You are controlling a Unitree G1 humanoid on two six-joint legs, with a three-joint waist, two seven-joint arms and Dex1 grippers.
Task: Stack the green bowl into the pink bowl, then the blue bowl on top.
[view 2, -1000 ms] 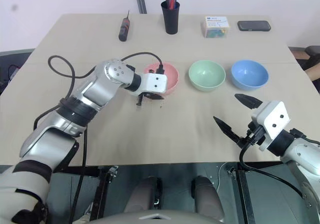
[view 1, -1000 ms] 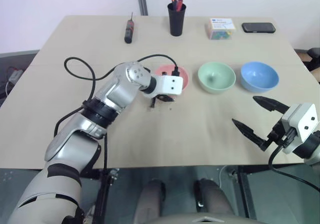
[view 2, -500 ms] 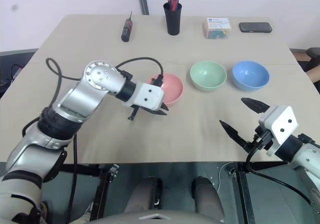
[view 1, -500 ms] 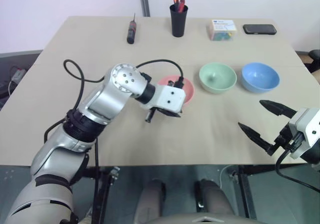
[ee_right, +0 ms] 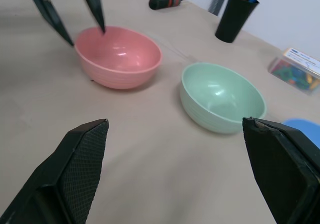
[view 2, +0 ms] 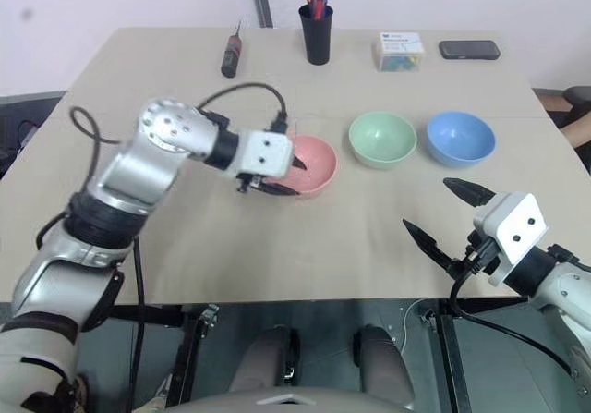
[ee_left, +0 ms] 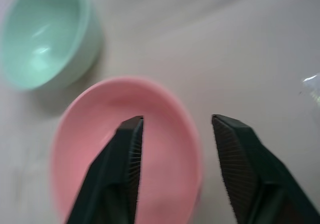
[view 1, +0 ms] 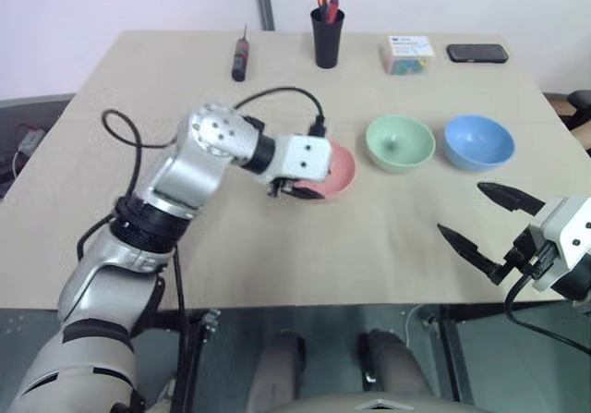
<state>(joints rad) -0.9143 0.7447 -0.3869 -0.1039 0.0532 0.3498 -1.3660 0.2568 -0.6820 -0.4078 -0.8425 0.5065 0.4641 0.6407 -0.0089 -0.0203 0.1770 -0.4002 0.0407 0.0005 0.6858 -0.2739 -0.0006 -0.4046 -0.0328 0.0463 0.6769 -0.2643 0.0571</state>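
Observation:
The left gripper grabs the pink bowl by its rim next, to make a base for stacking the other bowls.
The pink bowl stands left of centre on the table, with the green bowl and the blue bowl in a row to its right, each upright and apart. My left gripper hovers open over the pink bowl's near rim, one finger above the inside and one outside it, holding nothing. The right wrist view shows those fingers above the pink bowl, apart from it. My right gripper hangs open at the near right, well short of the green bowl.
Along the far edge stand a black pen cup, a screwdriver, a small box of coloured clips and a black phone. The table's front edge runs just behind my right gripper.
My left gripper, shut at the pink bowl's near rim before, has opened and risen. The pink bowl now sits a little nearer the front. The right gripper has drawn back a little to the near right.

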